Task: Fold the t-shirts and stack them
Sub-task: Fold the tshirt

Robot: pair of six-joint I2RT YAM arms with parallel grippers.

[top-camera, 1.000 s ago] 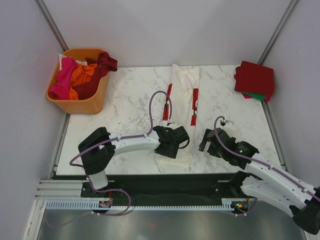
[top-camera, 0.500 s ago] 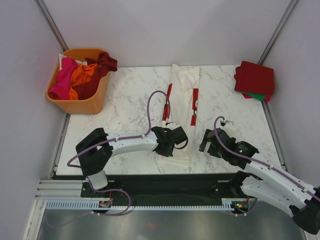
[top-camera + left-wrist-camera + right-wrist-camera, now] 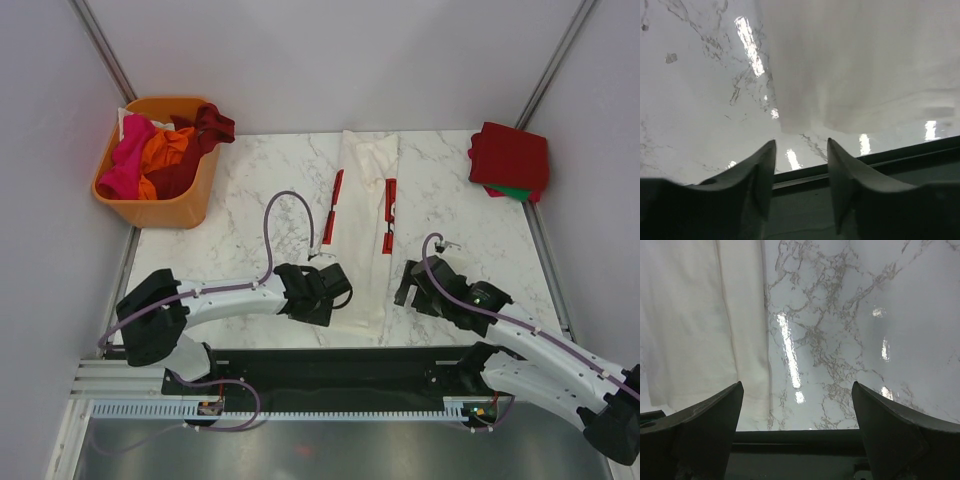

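Note:
My right gripper is to grab the cream-white t-shirt [image 3: 366, 240] next by its near hem corner [image 3: 379, 333], opposite my left gripper's corner, so that the hem gets folded evenly.
The cream-white t-shirt [image 3: 366, 240] with red print lies as a long narrow strip down the middle of the marble table [image 3: 250, 200]. My left gripper [image 3: 338, 296] sits just left of the shirt's near end, open and empty. In the left wrist view the left gripper [image 3: 801, 147] points at the shirt's hem [image 3: 855, 75] with a gap between the fingers. My right gripper [image 3: 408, 284] is just right of the strip, wide open and empty. In the right wrist view the right gripper [image 3: 797, 390] has the shirt's edge [image 3: 700, 330] at its left.
A folded stack with a red tee [image 3: 510, 155] on a green one [image 3: 513, 192] lies at the back right corner. An orange basket [image 3: 165, 212] at the back left holds pink [image 3: 128, 155], orange [image 3: 165, 150] and dark red [image 3: 205, 130] tees. The table's near edge is just below both grippers.
My left gripper has let go of the shirt's near end and drawn back left, towards the near edge. The shirt now lies flat. The right arm has barely moved.

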